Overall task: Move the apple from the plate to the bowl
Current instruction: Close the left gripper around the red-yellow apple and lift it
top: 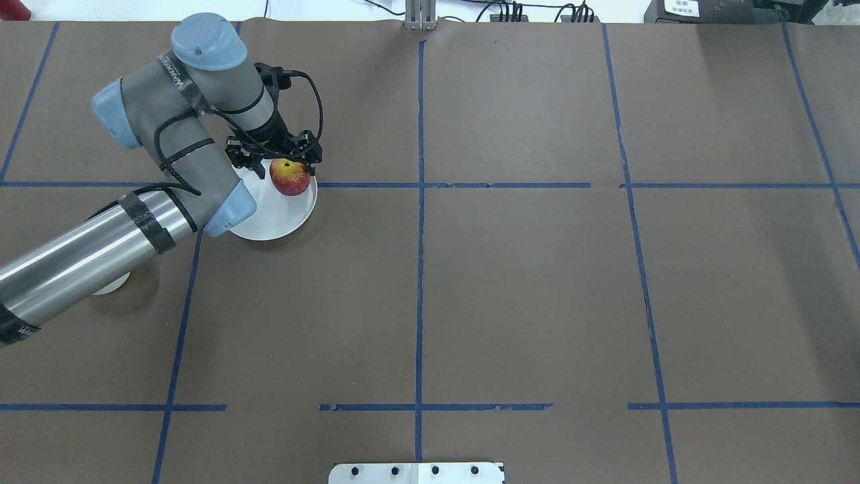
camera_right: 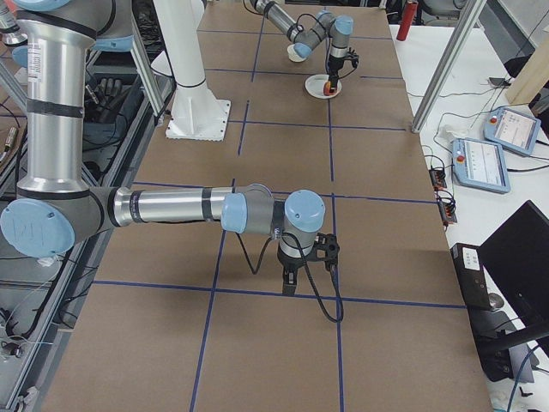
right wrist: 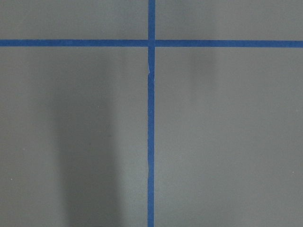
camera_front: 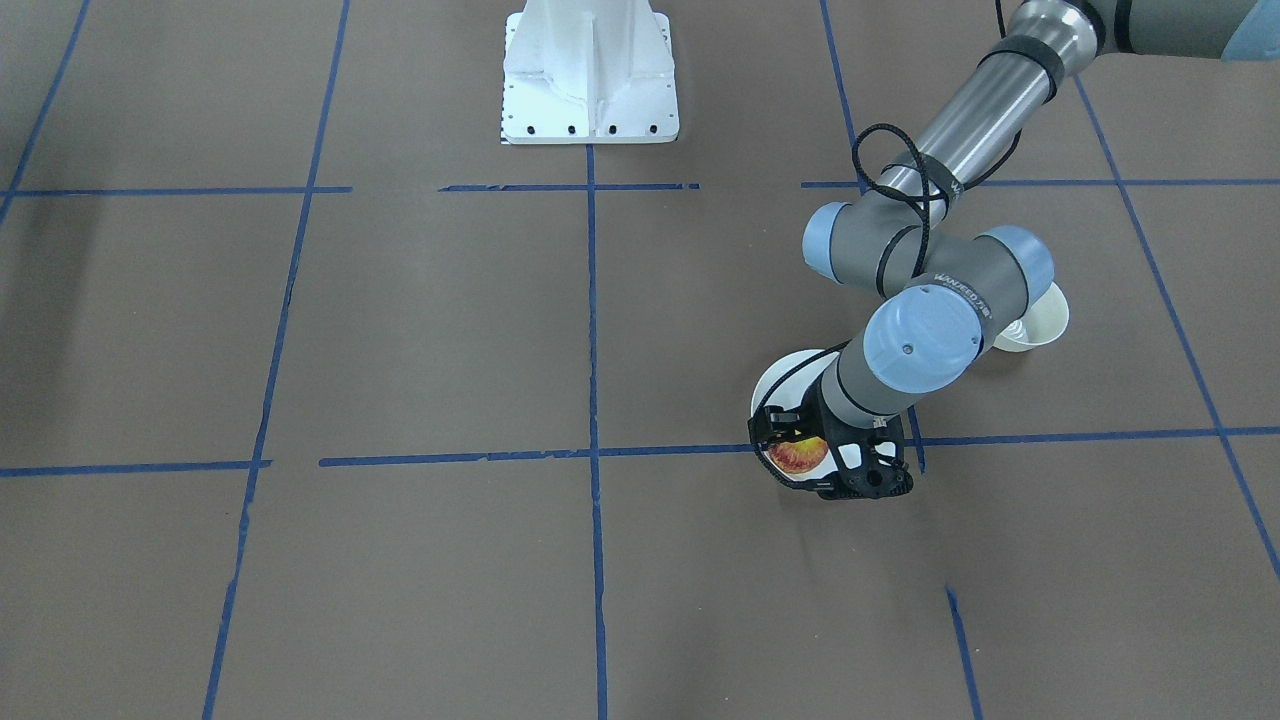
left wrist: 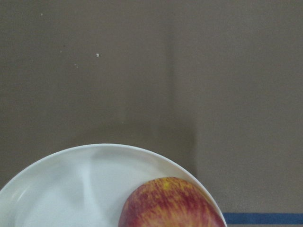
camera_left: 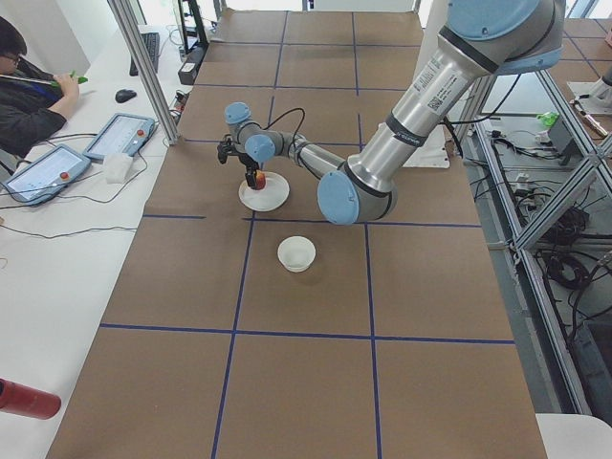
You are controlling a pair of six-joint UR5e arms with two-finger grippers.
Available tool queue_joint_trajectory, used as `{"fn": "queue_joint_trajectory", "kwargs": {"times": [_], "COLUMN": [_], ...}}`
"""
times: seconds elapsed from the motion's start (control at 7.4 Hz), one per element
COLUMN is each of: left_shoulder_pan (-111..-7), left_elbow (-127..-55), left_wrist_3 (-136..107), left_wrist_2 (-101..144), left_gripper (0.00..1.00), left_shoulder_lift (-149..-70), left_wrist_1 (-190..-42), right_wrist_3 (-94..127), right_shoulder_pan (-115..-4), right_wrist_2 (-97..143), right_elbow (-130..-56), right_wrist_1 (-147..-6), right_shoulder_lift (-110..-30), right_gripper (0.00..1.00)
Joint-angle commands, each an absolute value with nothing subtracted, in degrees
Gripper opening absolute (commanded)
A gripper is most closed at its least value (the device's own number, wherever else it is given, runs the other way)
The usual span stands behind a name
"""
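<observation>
I will next use my left gripper to move the red and yellow apple from plate [camera_front: 785, 375] to bowl, grabbing the apple by its rounded body [camera_front: 797, 455].
The red and yellow apple [top: 290, 177] sits near the far edge of the white plate [top: 282, 215] on the table's left side. My left gripper [top: 279, 163] hangs just over the apple with its fingers spread on either side, open. The front view shows the apple [camera_front: 797, 455] between the black fingers, over the plate [camera_front: 785, 375]. The left wrist view shows the apple's top [left wrist: 170, 205] and the plate rim [left wrist: 71, 189]. The white bowl [camera_left: 296, 253] stands close by, partly hidden under the arm [camera_front: 1040, 320]. My right gripper [camera_right: 292, 279] shows only in the right side view; I cannot tell its state.
The white robot base [camera_front: 590, 75] stands at mid-table on the robot's side. Blue tape lines grid the brown table. An operator [camera_left: 24, 86] sits with tablets [camera_left: 120, 134] past the far edge. A red can [camera_left: 29, 400] lies at the table's left end.
</observation>
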State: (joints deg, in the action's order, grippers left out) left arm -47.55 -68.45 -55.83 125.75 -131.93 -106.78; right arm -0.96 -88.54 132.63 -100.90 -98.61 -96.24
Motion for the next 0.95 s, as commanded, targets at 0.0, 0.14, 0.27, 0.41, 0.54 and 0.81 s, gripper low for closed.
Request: {"fn": "queue_joint_trajectory", "kwargs": {"times": [0.0,0.14,0.27,0.41,0.54,0.81], "left_shoulder_pan": [-47.4,-47.4,-47.4,-48.9,-50.6,-53.2], "left_elbow": [-68.4,-68.5,-68.7,-72.2,-79.5,-94.8], "left_wrist_3": [-55.7,-55.5,-55.3,-55.1,-54.2,-46.6], "left_wrist_2": [125.8,125.8,125.8,125.9,126.1,126.0], "left_gripper": [0.77,0.37,0.16,0.05,0.04,0.04], "left_shoulder_lift": [-131.9,-131.8,-131.6,-130.7,-127.0,-121.1], "left_wrist_1": [-107.0,-107.0,-106.8,-105.4,-101.1,-87.8], "right_wrist_3": [-1.0,-1.0,-1.0,-1.0,-0.9,-1.0], "right_shoulder_pan": [-88.5,-88.5,-88.5,-88.5,-88.5,-88.5], "right_wrist_2": [132.6,132.6,132.6,132.6,132.6,132.6], "right_elbow": [-100.9,-100.9,-100.9,-100.9,-100.8,-100.9], "right_wrist_1": [-98.6,-98.6,-98.6,-98.6,-98.6,-98.6], "right_shoulder_lift": [-96.2,-96.2,-96.2,-96.2,-96.2,-96.2], "right_gripper": [1.0,1.0,1.0,1.0,1.0,1.0]}}
